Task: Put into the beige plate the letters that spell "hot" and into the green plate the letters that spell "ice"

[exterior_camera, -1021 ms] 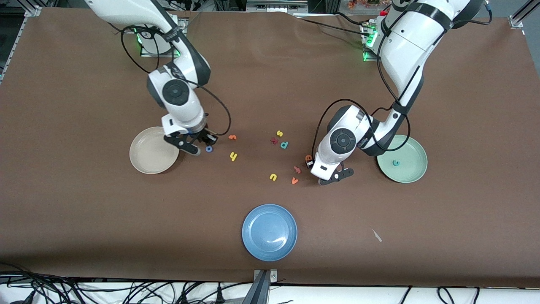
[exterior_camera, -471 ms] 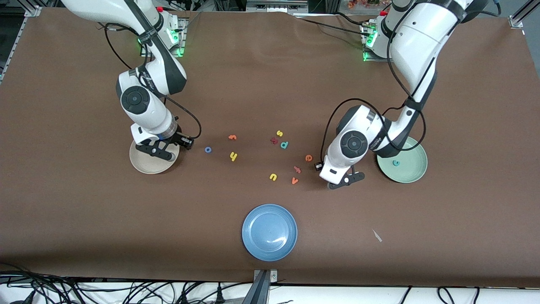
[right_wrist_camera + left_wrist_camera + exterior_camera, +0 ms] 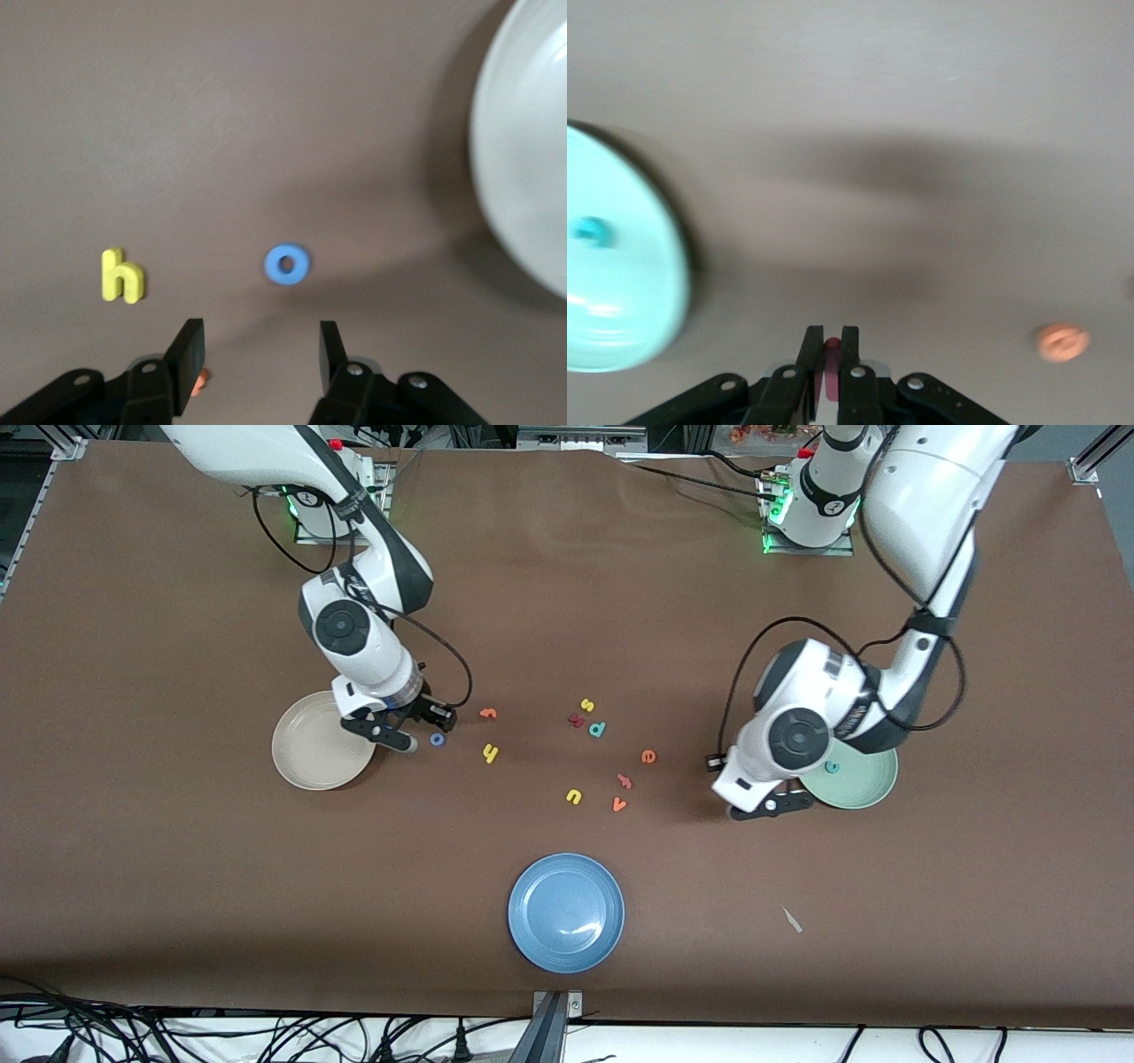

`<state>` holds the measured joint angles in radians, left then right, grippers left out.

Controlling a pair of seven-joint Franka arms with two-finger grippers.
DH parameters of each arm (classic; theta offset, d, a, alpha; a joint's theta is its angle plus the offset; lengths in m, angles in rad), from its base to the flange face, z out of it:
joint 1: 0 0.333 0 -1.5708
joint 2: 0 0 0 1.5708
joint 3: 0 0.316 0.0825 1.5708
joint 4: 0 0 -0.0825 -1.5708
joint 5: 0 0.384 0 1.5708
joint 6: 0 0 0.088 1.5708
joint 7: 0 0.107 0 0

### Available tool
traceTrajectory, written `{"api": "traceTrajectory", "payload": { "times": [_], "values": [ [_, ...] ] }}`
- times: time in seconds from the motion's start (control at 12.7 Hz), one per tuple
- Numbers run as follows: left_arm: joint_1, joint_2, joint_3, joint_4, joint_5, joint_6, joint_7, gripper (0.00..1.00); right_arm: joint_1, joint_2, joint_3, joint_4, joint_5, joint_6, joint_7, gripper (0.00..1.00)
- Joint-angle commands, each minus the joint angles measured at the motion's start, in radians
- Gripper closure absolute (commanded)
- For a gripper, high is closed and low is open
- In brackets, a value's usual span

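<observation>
My right gripper should lower about 5 cm and move about 2 cm toward the blue o before it closes on it, because its fingers stop short of the o and would miss it if they closed now.
My right gripper (image 3: pixel 418 729) (image 3: pixel 261 341) hangs open just above the table between the beige plate (image 3: pixel 310 766) (image 3: pixel 532 159) and the blue o (image 3: pixel 437 739) (image 3: pixel 286 264), which lies just off its fingertips. The yellow h (image 3: pixel 490 754) (image 3: pixel 121 275) and orange t (image 3: pixel 487 713) (image 3: pixel 202 379) lie close by. My left gripper (image 3: pixel 764 806) (image 3: pixel 832 341) is shut on the dark red i (image 3: pixel 832 356), beside the green plate (image 3: pixel 873 784) (image 3: pixel 620 301). The teal c (image 3: pixel 831 767) (image 3: pixel 589 230) rests in that plate. The orange e (image 3: pixel 648 756) (image 3: pixel 1061 342) lies on the table.
Loose letters sit mid-table: a yellow s (image 3: pixel 586 705), a teal p (image 3: pixel 597 729), a dark red letter (image 3: pixel 576 721), a yellow u (image 3: pixel 573 796), an orange v (image 3: pixel 618 804) and a reddish letter (image 3: pixel 625 781). A blue plate (image 3: pixel 566 912) stands nearest the front camera.
The right gripper swung over the beige plate's rim, opened and came back beside the o. The left gripper, shut throughout, moved from beside the e toward the green plate.
</observation>
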<state>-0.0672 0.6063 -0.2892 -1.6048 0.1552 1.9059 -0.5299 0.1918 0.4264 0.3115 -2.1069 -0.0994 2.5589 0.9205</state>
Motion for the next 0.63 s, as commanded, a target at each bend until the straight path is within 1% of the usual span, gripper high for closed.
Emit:
{"api": "traceTrajectory", "payload": {
  "times": [0.0,0.16,0.24,0.39,0.55],
  "values": [
    [0.134,-0.028,-0.008,-0.023,0.017,-0.050,0.265,0.96,0.009,0.043,-0.003,-0.005,0.000,0.064,0.018,0.39],
    [0.217,-0.008,-0.002,-0.027,0.032,-0.045,0.416,0.96,0.009,0.043,-0.014,-0.010,-0.006,0.063,0.006,0.39],
    [0.252,0.015,-0.002,-0.029,0.081,-0.042,0.463,0.96,0.008,0.037,-0.020,-0.010,-0.008,0.060,-0.008,0.40],
    [0.286,0.052,-0.002,-0.032,0.174,-0.039,0.490,0.95,0.006,0.026,-0.037,-0.008,-0.006,0.055,-0.044,0.40],
    [0.311,0.075,-0.002,-0.035,0.207,-0.031,0.492,0.91,0.006,0.032,-0.049,-0.002,-0.005,0.056,-0.064,0.41]
  ]
}}
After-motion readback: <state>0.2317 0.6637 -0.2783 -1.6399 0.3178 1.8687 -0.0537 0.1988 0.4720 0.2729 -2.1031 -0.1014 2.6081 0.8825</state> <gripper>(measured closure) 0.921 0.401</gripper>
